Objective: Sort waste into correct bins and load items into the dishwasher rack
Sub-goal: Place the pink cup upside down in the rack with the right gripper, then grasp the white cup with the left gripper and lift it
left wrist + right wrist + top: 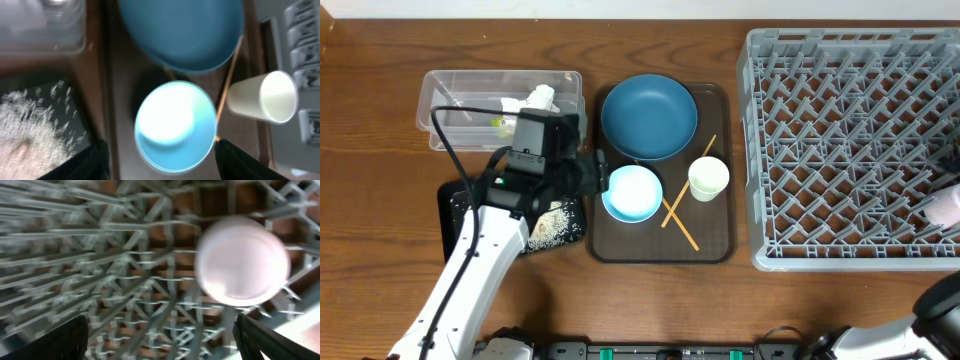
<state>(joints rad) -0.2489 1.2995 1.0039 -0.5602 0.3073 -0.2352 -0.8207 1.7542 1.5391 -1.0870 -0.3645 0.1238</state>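
My right gripper needs the base of the pale green cup free for the handover. My left gripper should pick up the cup by its rim (709, 175) (278, 97) next.
My left gripper (592, 180) (159, 152) is open, with one finger on each side of the pale-blue bowl (632, 192) (175, 125) on the brown serving tray (720, 245). The right finger is at the bowl's rim. Also on the tray are the wide blue dish (648, 117) (182, 30), the pale green cup (708, 178) (262, 97) and two crossed chopsticks (682, 212). The clear tub (450, 95) holds tissue (538, 98) and a wrapper strip (500, 124). Rice grains (552, 225) (30, 120) lie on the black tray (452, 215). My right gripper (165, 330) is open over the rack (840, 150) (100, 270), below the pink cup (945, 205) (242, 262) in that view.
The rack fills the right of the table. The tub and the black tray sit left of the serving tray. The left arm (470, 270) reaches up from the lower left. Part of the right arm (942, 305) shows at the lower right corner.
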